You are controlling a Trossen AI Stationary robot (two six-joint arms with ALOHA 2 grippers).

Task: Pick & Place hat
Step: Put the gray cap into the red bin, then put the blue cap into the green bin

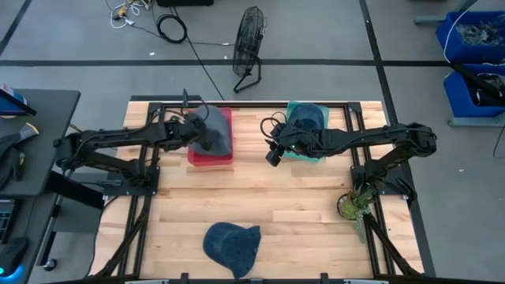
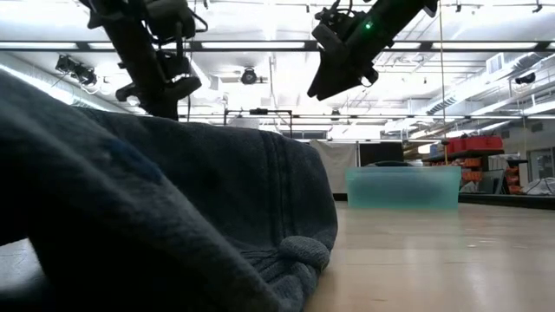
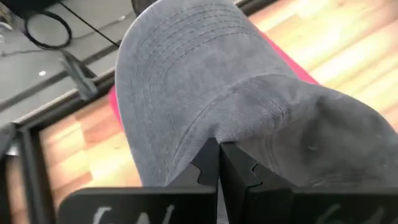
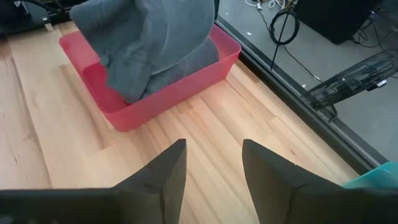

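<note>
The dark blue denim hat needs to go in the teal bin. My right gripper will grab the top [image 1: 226, 244] of the hat next.
A grey cap [image 1: 211, 130] sits over the red bin [image 1: 213, 160] at the table's far left, and my left gripper [image 1: 192, 128] is shut on it. In the right wrist view the grey cap [image 4: 149, 43] stands up out of the red bin [image 4: 180, 87]. A dark blue denim hat [image 1: 233, 246] lies flat near the table's near edge and fills the low view [image 2: 156, 217]. A third, blue hat [image 1: 306, 117] lies in the teal bin [image 1: 304, 151]. My right gripper [image 1: 274, 155] hovers open between the two bins, touching nothing. My left gripper [image 3: 219, 152] pinches the grey cap between its two fingers at the seam where the brim meets the crown [image 3: 214, 134]. The brim [image 3: 180, 56] stretches away beyond the fingers. The cap's lower part reaches down into the red bin [image 3: 115, 102].
A small potted plant [image 1: 351, 205] stands by the table's right edge. The teal bin [image 2: 403, 186] is on the far right. Bare wood [image 1: 316, 229] lies between the bins and the denim hat. A fan [image 1: 248, 43] and cables are on the floor beyond the far edge.
</note>
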